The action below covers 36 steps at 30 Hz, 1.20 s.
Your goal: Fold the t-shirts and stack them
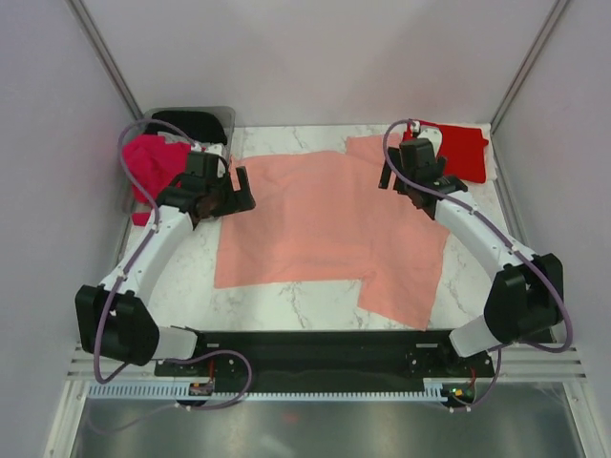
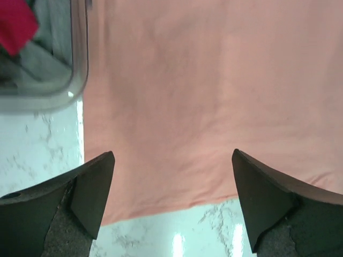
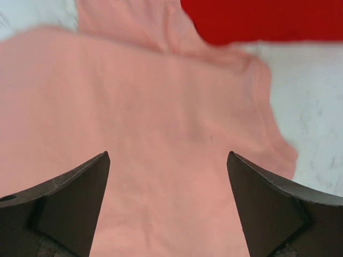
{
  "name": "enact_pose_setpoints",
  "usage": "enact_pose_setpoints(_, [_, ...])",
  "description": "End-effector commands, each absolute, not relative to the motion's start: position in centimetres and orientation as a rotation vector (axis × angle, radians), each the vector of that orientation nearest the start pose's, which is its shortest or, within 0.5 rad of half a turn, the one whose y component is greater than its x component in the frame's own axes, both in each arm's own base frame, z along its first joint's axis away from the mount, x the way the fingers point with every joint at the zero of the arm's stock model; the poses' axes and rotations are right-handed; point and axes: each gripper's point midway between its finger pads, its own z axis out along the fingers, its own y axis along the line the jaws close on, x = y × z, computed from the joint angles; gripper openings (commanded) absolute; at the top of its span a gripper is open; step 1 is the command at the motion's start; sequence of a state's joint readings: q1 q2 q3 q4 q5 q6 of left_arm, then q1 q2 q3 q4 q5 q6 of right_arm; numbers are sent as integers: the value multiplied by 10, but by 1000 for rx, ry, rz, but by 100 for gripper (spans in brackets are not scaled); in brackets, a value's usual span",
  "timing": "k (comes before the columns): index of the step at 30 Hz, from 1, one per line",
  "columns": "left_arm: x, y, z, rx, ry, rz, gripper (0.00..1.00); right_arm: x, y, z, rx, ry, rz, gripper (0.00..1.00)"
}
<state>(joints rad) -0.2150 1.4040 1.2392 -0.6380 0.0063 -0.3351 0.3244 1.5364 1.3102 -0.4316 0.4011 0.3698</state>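
Note:
My left gripper will next grab the salmon pink t-shirt's near hem corner (image 1: 221, 282) (image 2: 108, 218) on the bin side. Then it can fold the shirt's near edge inward.
A salmon pink t-shirt (image 1: 325, 224) lies spread flat across the middle of the marble table (image 1: 286, 303). Over its left edge hangs my left gripper (image 1: 239, 191), open, with nothing between the fingers. In the left wrist view the left gripper (image 2: 173, 152) is above the salmon cloth (image 2: 203, 91) near its hem. My right gripper (image 1: 399, 186) is open above the shirt's upper right part; in the right wrist view the right gripper (image 3: 168, 153) has salmon cloth (image 3: 161, 107) below it. A bright red t-shirt (image 1: 463, 148) (image 3: 268, 19) lies folded at the back right.
A clear grey plastic bin (image 1: 224, 116) (image 2: 80, 64) stands at the back left, holding a magenta shirt (image 1: 153, 167) (image 2: 16, 24) and a black shirt (image 1: 191, 124). Grey walls close in the table on three sides.

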Motion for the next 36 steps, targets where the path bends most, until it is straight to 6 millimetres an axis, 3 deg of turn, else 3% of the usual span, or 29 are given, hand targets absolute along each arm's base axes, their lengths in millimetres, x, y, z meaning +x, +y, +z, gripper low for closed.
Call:
enact_pose_setpoints(1, [315, -97, 168, -256, 2409, -354, 97, 374, 89, 153, 352, 2268, 55, 98])
enact_pose_setpoints(2, [300, -91, 149, -289, 2445, -330, 96, 362, 85, 147, 379, 2279, 50, 98])
enact_pose_setpoints(3, [291, -87, 157, -312, 2400, -335, 96, 344, 79, 129, 438, 2308, 44, 98])
enact_pose_setpoints(4, [284, -83, 153, -370, 2392, -328, 95, 331, 76, 135, 470, 2294, 65, 98])
enact_pose_setpoints(7, [248, -63, 126, -581, 2356, -277, 90, 290, 61, 117, 603, 2336, 31, 98])
enact_pose_setpoints(9, [235, -55, 118, -696, 2299, -279, 88, 272, 59, 103, 635, 2371, 39, 98])
enact_pose_setpoints(10, [231, -51, 117, -785, 2248, -288, 85, 268, 65, 105, 646, 2373, 94, 98])
enact_pose_setpoints(15, [211, -40, 76, -931, 2276, -221, 82, 220, 48, 91, 740, 2454, -34, 98])
enact_pose_setpoints(19, [201, -35, 46, -1020, 2334, -136, 82, 201, 42, 88, 818, 2398, 14, 98])
enact_pose_setpoints(24, [208, -37, 30, -1005, 2328, -154, 74, 190, 47, 69, 853, 2438, 50, 98])
enact_pose_setpoints(28, [213, -29, 22, -998, 2316, -86, 66, 187, 43, 67, 880, 2441, 15, 98])
enact_pose_setpoints(34, [230, -30, 30, -987, 2249, -120, 63, 176, 48, 57, 1000, 2488, 10, 98])
enact_pose_setpoints(36, [232, -30, 29, -983, 2259, -121, 56, 173, 51, 49, 1008, 2521, 12, 98])
